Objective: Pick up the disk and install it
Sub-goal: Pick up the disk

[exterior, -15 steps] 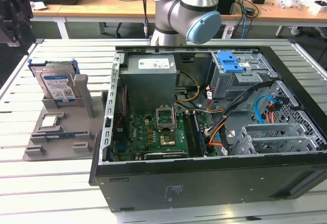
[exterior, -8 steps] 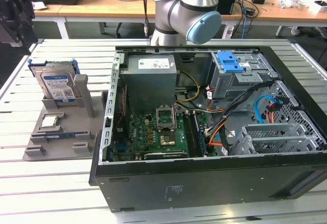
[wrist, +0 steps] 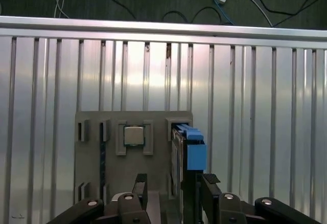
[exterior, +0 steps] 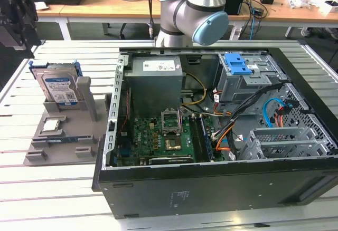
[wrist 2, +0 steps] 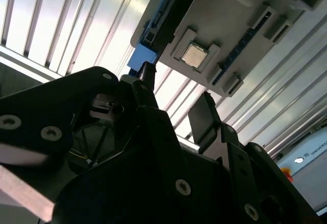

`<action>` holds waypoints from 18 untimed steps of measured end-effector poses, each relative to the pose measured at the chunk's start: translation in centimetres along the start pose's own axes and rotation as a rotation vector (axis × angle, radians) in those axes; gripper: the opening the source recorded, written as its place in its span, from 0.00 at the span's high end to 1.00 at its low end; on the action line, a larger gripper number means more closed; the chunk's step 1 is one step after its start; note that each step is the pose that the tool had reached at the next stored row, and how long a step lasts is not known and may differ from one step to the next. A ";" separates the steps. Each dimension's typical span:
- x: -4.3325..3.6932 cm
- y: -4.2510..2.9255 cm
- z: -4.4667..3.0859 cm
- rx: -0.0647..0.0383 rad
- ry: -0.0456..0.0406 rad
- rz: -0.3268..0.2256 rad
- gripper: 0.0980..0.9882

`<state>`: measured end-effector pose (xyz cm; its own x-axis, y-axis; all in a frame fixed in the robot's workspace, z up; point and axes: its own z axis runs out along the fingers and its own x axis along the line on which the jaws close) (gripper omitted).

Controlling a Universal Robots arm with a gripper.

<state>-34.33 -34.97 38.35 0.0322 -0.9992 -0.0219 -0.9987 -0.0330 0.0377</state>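
The gripper will next grab the disk by its exposed upper edge to install it, since the slot of the grey holder closes around the lower end of the disk.
The disk stands on edge in a slot at the back of a grey holder, on the exterior view's left. Its white-and-blue label faces the camera and a blue carrier frames it. In the first wrist view the disk appears edge-on, with its blue carrier beside it. My gripper hangs well above the slatted table, up and to the left of the disk in the exterior view. The gripper is open, its two black fingers apart with nothing between them. In the second wrist view the gripper sits short of the disk.
A small square processor chip lies in the holder in front of the disk. The open computer case fills the middle and right, with a grey drive cage topped by a blue latch. The arm's base stands behind the case.
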 end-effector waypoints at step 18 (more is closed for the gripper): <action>-1.41 -0.39 2.69 0.000 -0.0032 -0.021 0.51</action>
<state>-34.09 -33.50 35.68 0.0534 -0.9982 -0.0259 -0.9978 -0.0543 0.0373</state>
